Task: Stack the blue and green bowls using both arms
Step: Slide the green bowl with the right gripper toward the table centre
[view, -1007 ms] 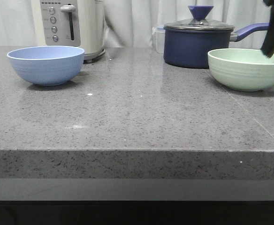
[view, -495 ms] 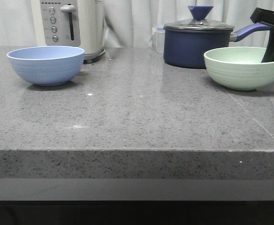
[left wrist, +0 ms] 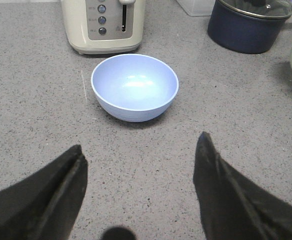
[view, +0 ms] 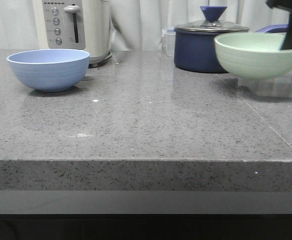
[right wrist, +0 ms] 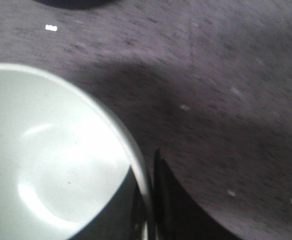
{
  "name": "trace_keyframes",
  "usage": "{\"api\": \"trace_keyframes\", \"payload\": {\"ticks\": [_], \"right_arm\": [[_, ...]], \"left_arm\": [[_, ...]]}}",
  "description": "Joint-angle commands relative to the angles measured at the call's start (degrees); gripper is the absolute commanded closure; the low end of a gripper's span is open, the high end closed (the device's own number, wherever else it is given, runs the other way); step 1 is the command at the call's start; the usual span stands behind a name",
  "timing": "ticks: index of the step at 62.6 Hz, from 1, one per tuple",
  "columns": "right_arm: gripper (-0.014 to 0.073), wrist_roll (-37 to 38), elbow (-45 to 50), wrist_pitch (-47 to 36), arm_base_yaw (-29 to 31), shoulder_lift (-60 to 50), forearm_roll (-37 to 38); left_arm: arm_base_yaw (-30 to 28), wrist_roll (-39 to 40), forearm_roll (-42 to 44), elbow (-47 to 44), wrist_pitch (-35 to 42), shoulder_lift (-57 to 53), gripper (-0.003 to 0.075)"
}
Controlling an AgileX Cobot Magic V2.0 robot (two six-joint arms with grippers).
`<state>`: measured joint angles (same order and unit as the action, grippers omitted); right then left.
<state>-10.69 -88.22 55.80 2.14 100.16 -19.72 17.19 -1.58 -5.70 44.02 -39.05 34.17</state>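
The right gripper should keep holding; the green bowl's base (view: 258, 77) is above the grey counter and its shadow. It should first move about 17 cm across, toward the blue bowl, and lower about 2 cm, and only then let go of the green bowl.
The blue bowl (view: 49, 68) stands upright on the grey counter at the left, in front of the toaster; it also shows in the left wrist view (left wrist: 134, 86). My left gripper (left wrist: 140, 170) is open and empty, hovering short of that bowl. The green bowl (view: 256, 54) is in the air just above the counter at the right. My right gripper (view: 290, 37) is shut on its right rim, one finger inside and one outside, as the right wrist view shows (right wrist: 147, 200). The green bowl fills the left of that view (right wrist: 51, 160).
A cream toaster (view: 76, 27) stands behind the blue bowl. A dark navy lidded saucepan (view: 206, 45) stands behind the green bowl, with a clear plastic box (view: 169, 41) beside it. The counter's front edge (view: 146, 161) runs across the front view.
My right gripper came down onto the green bowl's right rim, closed on it and lifted it off the counter, shifting it slightly left. The blue bowl has not moved.
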Motion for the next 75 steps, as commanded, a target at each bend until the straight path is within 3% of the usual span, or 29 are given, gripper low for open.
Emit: {"api": "trace_keyframes", "payload": {"ticks": [1,25,46,54,67,75], "right_arm": [[0.0648,-0.73,-5.07,-0.34,-4.4,-3.36,-1.25],[0.0648,6.13,-16.29,2.21,-20.53,4.84,5.06],[0.064,6.98,-17.35,2.06,-22.17,9.46,5.28],[0.0571,6.98,-17.35,2.18,-22.17,9.46,5.23],[0.0335,6.98,-17.35,2.66,-22.17,9.46,5.23],[0.0299,6.98,-17.35,1.0,-22.17,9.26,5.3]], "left_arm": [[0.39,0.06,-0.54,1.51,3.53,0.41,0.0262],[0.39,0.06,-0.54,1.51,2.37,0.41,0.0262],[0.39,0.06,-0.54,1.51,2.37,0.41,0.0262],[0.39,0.06,-0.54,1.51,2.37,0.41,0.0262],[0.39,0.06,-0.54,1.51,2.37,0.41,0.0262],[0.39,0.06,-0.54,1.51,2.37,0.41,0.0262]]}}
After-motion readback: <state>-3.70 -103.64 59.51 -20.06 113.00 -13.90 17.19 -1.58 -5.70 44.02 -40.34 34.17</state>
